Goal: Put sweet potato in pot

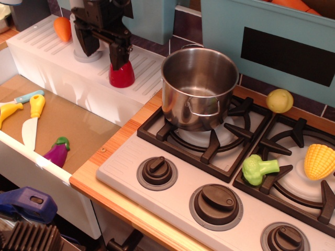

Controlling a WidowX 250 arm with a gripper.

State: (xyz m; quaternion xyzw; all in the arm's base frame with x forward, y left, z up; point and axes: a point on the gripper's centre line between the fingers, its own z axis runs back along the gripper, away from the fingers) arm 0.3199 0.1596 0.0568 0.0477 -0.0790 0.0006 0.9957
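My gripper grabs the sweet potato by its narrow end next, to put the glossy red sweet potato in the pot point(198, 89).
The sweet potato point(123, 77), a glossy red dome, stands on the white ribbed drainboard point(47, 47) left of the stove. The pot point(198, 89), shiny steel and empty, stands on the rear left burner, to the right of the sweet potato. My black gripper point(102, 56) is open and hangs just above and left of the sweet potato. Its right finger point(119, 52) covers the sweet potato's top; whether it touches I cannot tell. Its left finger point(86, 43) is in front of the white faucet base.
An orange carrot toy point(62, 29) lies at the drainboard's back left. A yellow ball point(279, 100), green broccoli point(257, 168) and corn point(319, 161) sit on the right burner side. Toy knives point(32, 117) and an eggplant point(57, 150) lie in the sink.
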